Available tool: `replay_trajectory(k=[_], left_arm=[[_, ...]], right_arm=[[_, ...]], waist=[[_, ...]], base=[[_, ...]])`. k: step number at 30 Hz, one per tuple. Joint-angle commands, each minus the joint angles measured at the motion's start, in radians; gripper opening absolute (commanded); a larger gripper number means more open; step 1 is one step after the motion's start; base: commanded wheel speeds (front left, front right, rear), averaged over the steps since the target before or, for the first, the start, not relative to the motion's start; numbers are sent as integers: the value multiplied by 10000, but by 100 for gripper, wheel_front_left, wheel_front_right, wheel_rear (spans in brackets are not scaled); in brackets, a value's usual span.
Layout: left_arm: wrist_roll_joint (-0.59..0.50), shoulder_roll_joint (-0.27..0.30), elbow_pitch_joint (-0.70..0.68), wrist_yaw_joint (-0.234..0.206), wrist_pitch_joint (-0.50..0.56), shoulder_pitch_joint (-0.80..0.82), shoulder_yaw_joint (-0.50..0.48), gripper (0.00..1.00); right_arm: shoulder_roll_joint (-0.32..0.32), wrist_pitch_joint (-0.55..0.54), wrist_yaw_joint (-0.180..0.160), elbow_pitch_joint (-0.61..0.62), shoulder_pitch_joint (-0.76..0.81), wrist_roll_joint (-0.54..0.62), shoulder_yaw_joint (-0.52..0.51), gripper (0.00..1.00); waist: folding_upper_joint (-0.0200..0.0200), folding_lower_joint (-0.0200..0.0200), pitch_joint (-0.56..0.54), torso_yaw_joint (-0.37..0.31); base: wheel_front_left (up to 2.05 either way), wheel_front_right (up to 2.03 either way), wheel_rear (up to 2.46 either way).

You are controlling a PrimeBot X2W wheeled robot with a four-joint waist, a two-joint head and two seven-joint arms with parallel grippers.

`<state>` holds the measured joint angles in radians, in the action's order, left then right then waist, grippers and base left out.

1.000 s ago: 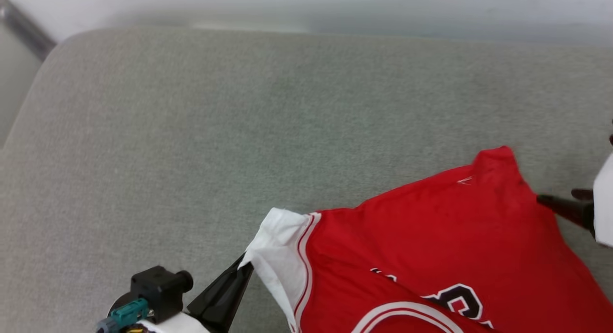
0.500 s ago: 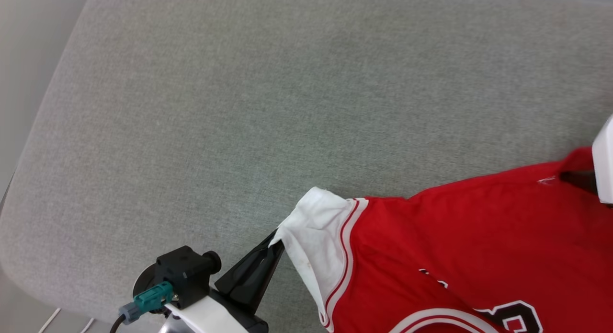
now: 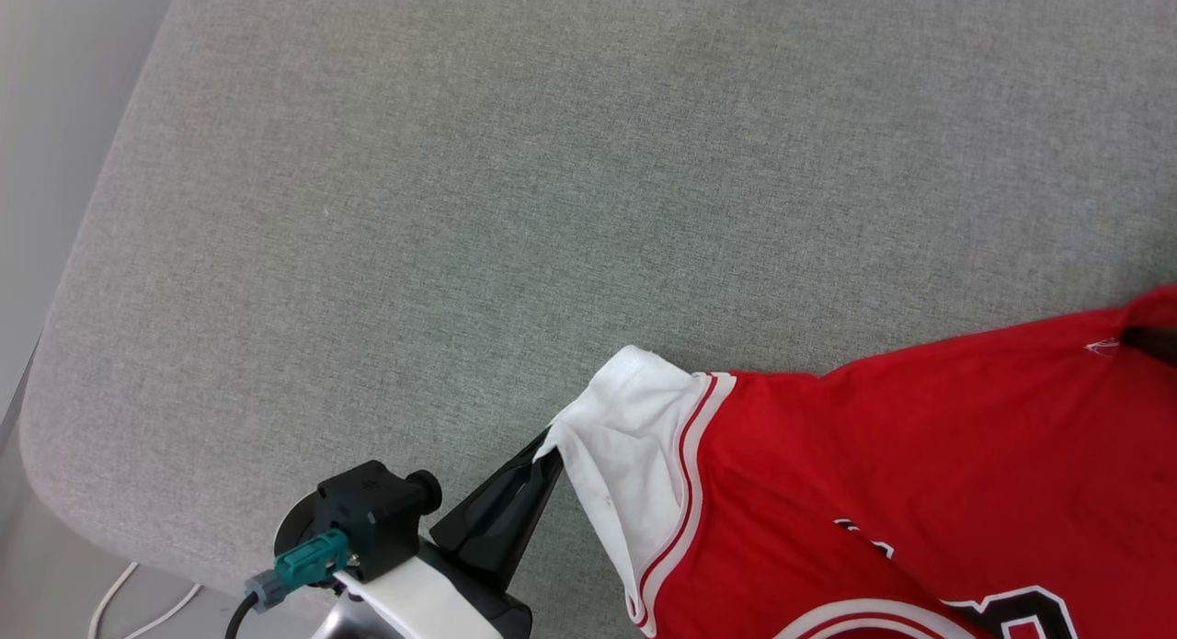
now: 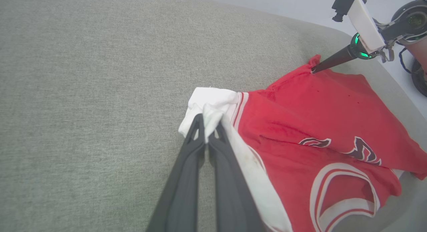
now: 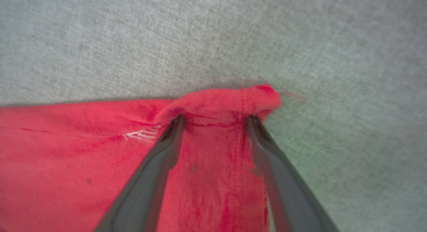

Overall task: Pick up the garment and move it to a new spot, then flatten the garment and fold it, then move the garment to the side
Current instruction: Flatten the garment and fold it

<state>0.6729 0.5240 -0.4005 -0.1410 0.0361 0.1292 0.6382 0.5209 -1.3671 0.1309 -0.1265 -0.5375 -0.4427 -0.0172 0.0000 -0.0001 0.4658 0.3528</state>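
Note:
Next, the right gripper grabs that bunched red corner (image 5: 240,105) at the garment's hem, since the rest of the garment's red cloth still lies in folds on the cushion and needs to be flattened.
The garment (image 3: 919,455) is a red jersey with a white sleeve and a number print, spread on the grey cushion at the lower right of the head view. My left gripper (image 3: 550,439) is shut on the tip of the white sleeve (image 4: 213,101), and in the left wrist view its fingers (image 4: 208,122) pinch that cloth. My right gripper (image 5: 215,120) is open, its two fingers straddling the garment's far red corner (image 5: 233,98) and resting on the cloth. The left wrist view shows that gripper (image 4: 313,70) touching the corner.
The grey fabric cushion (image 3: 460,207) stretches wide to the left of and beyond the garment. Its rounded edge runs down the left side, with floor and a white cable (image 3: 138,602) past it. Part of my right arm (image 4: 418,75) shows beyond the cushion's far edge in the left wrist view.
The head camera has turned, shifting the whole picture. My right gripper has come from beside the garment's edge onto its red corner. The left gripper still holds the sleeve.

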Motion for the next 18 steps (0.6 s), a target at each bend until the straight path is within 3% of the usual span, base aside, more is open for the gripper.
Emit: replay_trajectory(k=[1, 10, 18], left_arm=[[-7, -28, 28, 19, -60, 125, 6, 0], [75, 146, 176, -84, -152, -14, -202, 0], [153, 652, -99, -410, -158, -286, -732, 0]], right_arm=[[-313, -9, -4, -708, 833, -131, 382, 0], [-389, 1139, -4, -556, 223, -652, 228, 0], [-170, 2403, -4, -44, -12, -1339, 248, 0]], waist=[[0, 1, -48, -12], [0, 1, -861, -467], [0, 1, -2176, -1457]], base=[[0, 0, 0], [0, 0, 0], [0, 0, 0]])
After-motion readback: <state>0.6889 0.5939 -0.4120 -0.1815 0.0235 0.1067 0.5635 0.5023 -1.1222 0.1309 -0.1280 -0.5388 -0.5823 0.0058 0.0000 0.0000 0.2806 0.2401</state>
